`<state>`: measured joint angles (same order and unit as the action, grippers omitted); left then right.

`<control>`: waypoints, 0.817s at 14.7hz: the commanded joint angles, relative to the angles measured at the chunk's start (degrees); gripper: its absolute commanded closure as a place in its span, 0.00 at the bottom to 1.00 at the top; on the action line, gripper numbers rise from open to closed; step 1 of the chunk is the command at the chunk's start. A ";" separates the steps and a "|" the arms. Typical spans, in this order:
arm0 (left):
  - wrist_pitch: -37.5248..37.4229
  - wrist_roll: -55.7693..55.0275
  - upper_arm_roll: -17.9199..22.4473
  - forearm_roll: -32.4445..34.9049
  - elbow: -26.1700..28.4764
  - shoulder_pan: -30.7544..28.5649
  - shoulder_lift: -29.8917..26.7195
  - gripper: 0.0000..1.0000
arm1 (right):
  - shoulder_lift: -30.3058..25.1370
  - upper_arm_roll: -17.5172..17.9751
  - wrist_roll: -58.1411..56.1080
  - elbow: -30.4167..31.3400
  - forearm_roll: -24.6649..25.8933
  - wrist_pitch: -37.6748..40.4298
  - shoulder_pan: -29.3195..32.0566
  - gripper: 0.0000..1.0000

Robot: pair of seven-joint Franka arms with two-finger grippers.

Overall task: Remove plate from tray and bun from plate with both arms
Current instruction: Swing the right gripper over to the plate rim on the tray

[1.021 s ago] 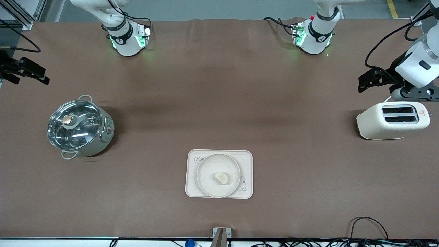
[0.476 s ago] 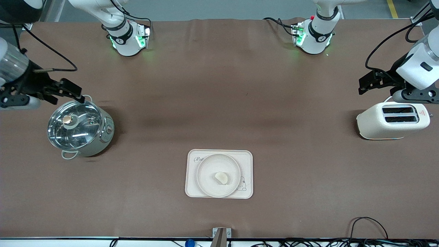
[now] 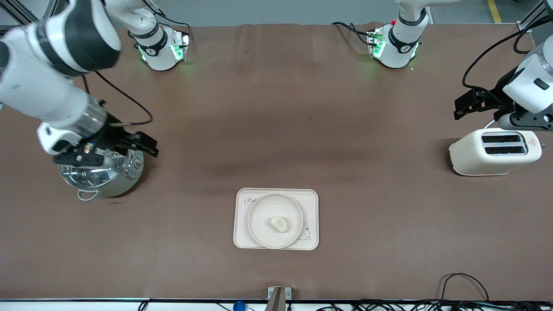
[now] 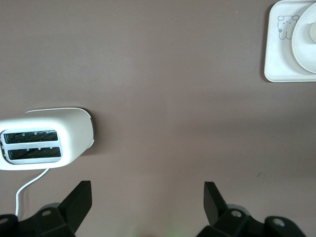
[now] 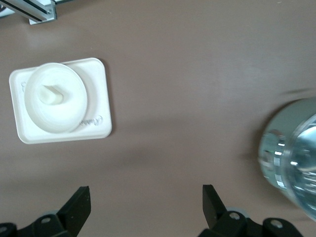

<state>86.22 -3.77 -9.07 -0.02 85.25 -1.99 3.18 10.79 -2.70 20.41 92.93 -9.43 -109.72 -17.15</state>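
The right gripper grabs the plate by its rim point(image 3: 257, 209) point(image 5: 79, 116) next, to take the plate off the tray with the bun still on it.
The cream tray point(image 3: 311, 203) lies near the front camera's edge of the table, midway between the arms' ends. The round plate point(image 3: 263, 211) sits on it, and the small pale bun point(image 3: 279, 223) lies on the plate. All three show in the right wrist view: tray point(image 5: 101, 103), plate point(image 5: 69, 111), bun point(image 5: 51, 95). The left wrist view shows the tray's corner point(image 4: 276, 54) and the plate's edge point(image 4: 300, 42). My right gripper point(image 3: 144, 147) is open, up over the pot point(image 3: 125, 179). My left gripper point(image 3: 464, 103) is open, up in the air beside the toaster point(image 3: 475, 160).
A steel pot with a glass lid stands at the right arm's end of the table, partly hidden by the right arm. A cream toaster point(image 4: 74, 133) stands at the left arm's end. Cables point(image 3: 464, 280) lie along the table's near edge.
My right arm has swung in from the table's end and now hangs over the pot. My left gripper has shifted only slightly. Tray, plate and bun have not moved.
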 commanded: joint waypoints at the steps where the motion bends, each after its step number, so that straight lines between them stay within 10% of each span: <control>1: -0.35 0.08 -0.25 0.46 -1.14 -0.30 0.34 0.00 | 6.67 -0.47 6.55 -1.69 -0.76 -6.88 -3.67 0.00; 12: 0.61 -0.36 0.01 0.98 -1.22 -0.38 4.64 0.00 | 39.99 -0.38 27.04 -23.74 -1.73 -27.10 -12.55 0.00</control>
<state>86.50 -3.80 -8.88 0.03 85.19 -2.14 5.85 43.86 -2.63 45.21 77.44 -10.27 -135.94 -28.64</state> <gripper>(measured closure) 0.000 0.000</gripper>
